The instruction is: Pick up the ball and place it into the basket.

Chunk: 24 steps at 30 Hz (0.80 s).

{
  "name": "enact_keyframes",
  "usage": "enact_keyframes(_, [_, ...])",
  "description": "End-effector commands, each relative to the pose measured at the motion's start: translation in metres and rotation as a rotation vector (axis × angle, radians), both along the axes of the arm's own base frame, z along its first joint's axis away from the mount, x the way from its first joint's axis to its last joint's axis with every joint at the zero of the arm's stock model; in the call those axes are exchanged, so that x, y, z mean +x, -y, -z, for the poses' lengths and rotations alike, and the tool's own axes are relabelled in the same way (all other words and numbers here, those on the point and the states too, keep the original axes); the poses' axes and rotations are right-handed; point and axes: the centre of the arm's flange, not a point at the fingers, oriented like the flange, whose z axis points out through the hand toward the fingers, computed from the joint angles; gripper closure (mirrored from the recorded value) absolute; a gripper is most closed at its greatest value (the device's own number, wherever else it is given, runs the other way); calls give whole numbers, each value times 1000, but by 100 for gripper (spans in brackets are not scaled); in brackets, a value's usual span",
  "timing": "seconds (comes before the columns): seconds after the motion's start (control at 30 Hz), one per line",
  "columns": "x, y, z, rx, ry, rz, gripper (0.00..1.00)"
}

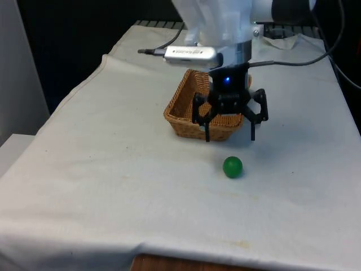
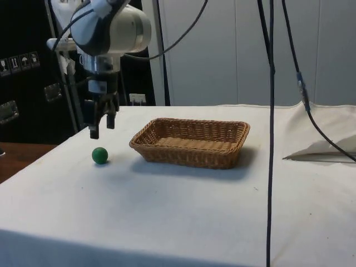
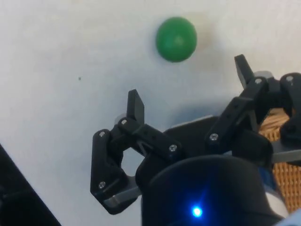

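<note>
The robot's gripper will drop the green ball into the wicker basket (image 1: 179,107), so it will next grab the ball around its round middle (image 1: 232,167).
A small green ball (image 1: 232,167) lies on the white cloth, a little in front of the woven wicker basket (image 1: 179,107). My gripper (image 1: 230,135) hangs open above the cloth between the basket and the ball, with nothing between its fingers. From the side, the gripper (image 2: 102,129) is just above the ball (image 2: 100,155) and slightly off it, with the basket (image 2: 192,143) beside them, apart from both. The wrist view has the ball (image 3: 176,39) ahead of the spread fingertips (image 3: 136,104), with the gripper (image 3: 189,83) short of it.
Black cables (image 2: 271,111) hang down in the side view. A cable (image 1: 304,59) trails over the cloth near the robot's end. The table's front edge (image 1: 186,261) lies well away from the ball. A crumpled fold of cloth (image 2: 322,149) sits past the basket.
</note>
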Motion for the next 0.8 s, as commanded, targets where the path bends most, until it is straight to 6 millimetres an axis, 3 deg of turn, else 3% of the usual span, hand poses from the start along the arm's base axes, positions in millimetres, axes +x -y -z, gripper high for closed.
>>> enact_keyframes(0.0, [1,2,2,8,10,-2,0])
enact_keyframes(0.33, [8,-1,20,8,22,-10,0])
enact_keyframes(0.47, [19,-6,36,19,41,-15,0])
enact_keyframes(0.77, [20,-7,59,38,43,-13,0])
